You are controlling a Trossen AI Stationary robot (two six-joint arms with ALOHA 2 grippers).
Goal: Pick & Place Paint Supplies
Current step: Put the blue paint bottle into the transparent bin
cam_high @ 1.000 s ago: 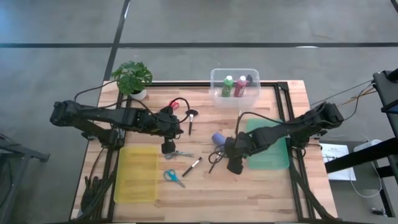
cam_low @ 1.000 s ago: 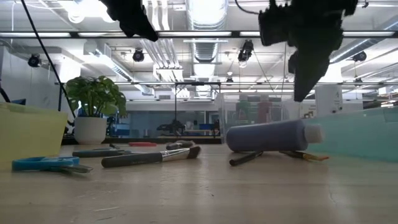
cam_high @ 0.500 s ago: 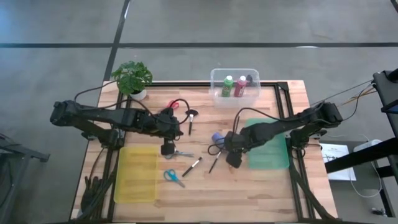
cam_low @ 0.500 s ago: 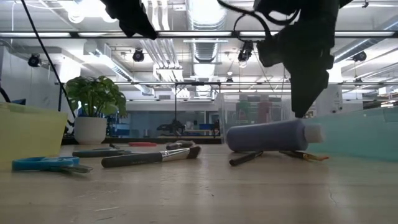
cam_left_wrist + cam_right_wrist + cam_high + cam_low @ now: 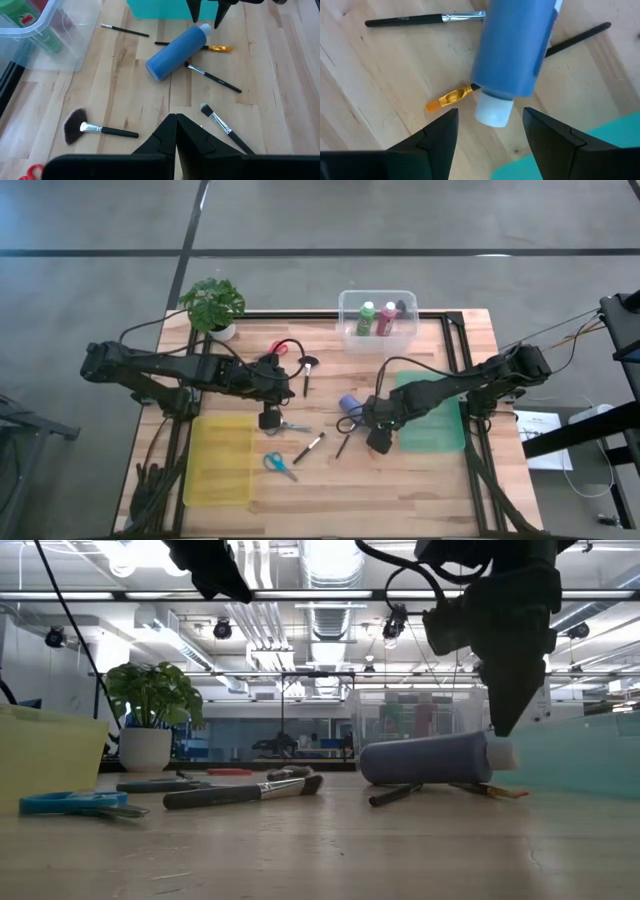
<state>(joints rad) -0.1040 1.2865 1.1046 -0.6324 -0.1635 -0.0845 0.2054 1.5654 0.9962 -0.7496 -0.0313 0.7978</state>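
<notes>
I need to put the blue paint bottle away in the clear bin, so my right gripper should next grab it by its white cap (image 5: 493, 111).
A blue paint bottle (image 5: 515, 45) lies on its side on the wooden table, across two thin dark brushes (image 5: 212, 80). Its white cap (image 5: 493, 111) points toward the teal tray. My right gripper (image 5: 490, 114) hangs open just above the cap end, pointing steeply down, one finger on each side of the cap and neither touching it; it also shows in the low view (image 5: 505, 720). My left gripper (image 5: 176, 122) waits shut above the table's middle left (image 5: 268, 418), holding nothing.
A teal tray (image 5: 435, 420) lies right of the bottle and a yellow tray (image 5: 218, 462) at the near left. A clear bin (image 5: 378, 320) at the far edge holds green and pink bottles. Brushes (image 5: 100, 129), blue scissors (image 5: 279, 465), grey scissors (image 5: 290, 426), red scissors (image 5: 280, 348) and a potted plant (image 5: 212, 305) stand around.
My right gripper has come down toward the blue bottle's cap end and rolled a little about its own axis, with its fingers still open. The bottle lies where it was.
</notes>
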